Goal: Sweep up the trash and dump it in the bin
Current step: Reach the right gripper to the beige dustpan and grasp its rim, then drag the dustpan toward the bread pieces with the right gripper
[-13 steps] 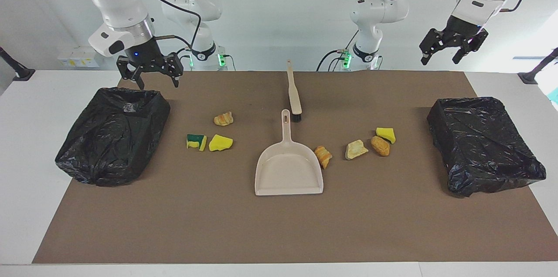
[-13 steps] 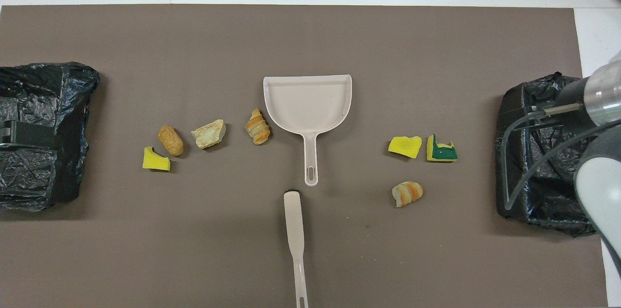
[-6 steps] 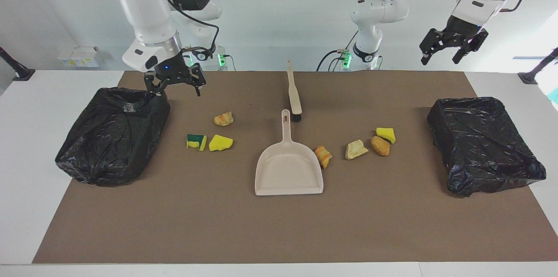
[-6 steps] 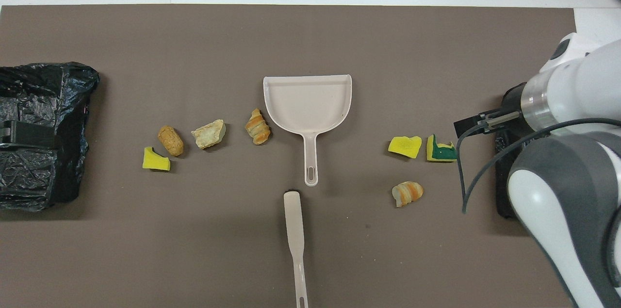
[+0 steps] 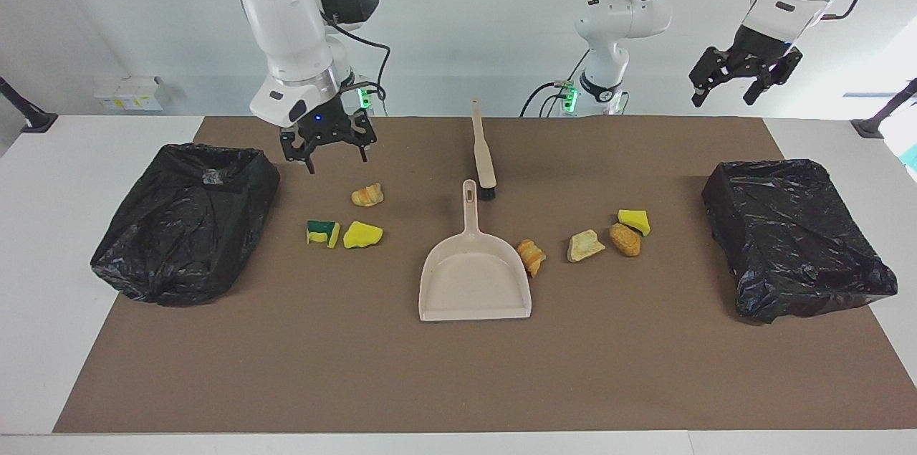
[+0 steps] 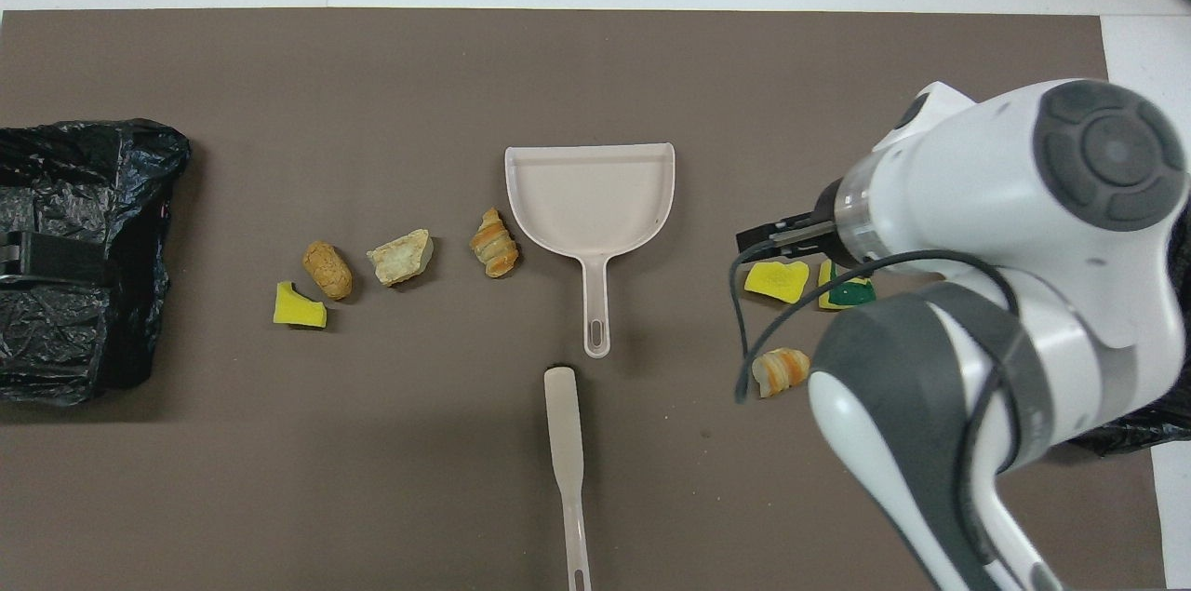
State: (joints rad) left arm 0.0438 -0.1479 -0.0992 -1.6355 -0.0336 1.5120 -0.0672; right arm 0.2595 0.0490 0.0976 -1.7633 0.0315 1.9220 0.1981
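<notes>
My right gripper picks up the dustpan by its narrow handle [image 6: 596,306] next, since the pan of the dustpan spreads far wider than my fingers.
Several scraps of trash lie on the brown mat. A striped bread piece [image 5: 367,195] [image 6: 780,369], a green-and-yellow sponge [image 5: 322,232] [image 6: 845,295] and a yellow sponge [image 5: 362,234] [image 6: 777,280] lie toward the right arm's end. A croissant piece [image 5: 531,256] [image 6: 494,243], a pale chunk [image 5: 586,245] [image 6: 401,257], a brown piece [image 5: 625,239] [image 6: 327,270] and a yellow sponge [image 5: 635,221] [image 6: 300,307] lie toward the left arm's end. My right gripper [image 5: 335,157] hangs open and empty over the mat by the striped piece. My left gripper [image 5: 723,93] waits open, raised over the bin at the left arm's end.
A beige dustpan [image 5: 475,276] [image 6: 591,200] lies mid-mat, its handle toward the robots. A beige brush [image 5: 484,154] [image 6: 566,442] lies nearer the robots. Black-lined bins stand at the right arm's end [image 5: 188,222] and the left arm's end [image 5: 795,236] [image 6: 74,256]. My right arm hides its bin from overhead.
My right arm has swung from over the bin's edge toward the table's middle, its gripper still open. The left arm and all the things on the mat have not moved.
</notes>
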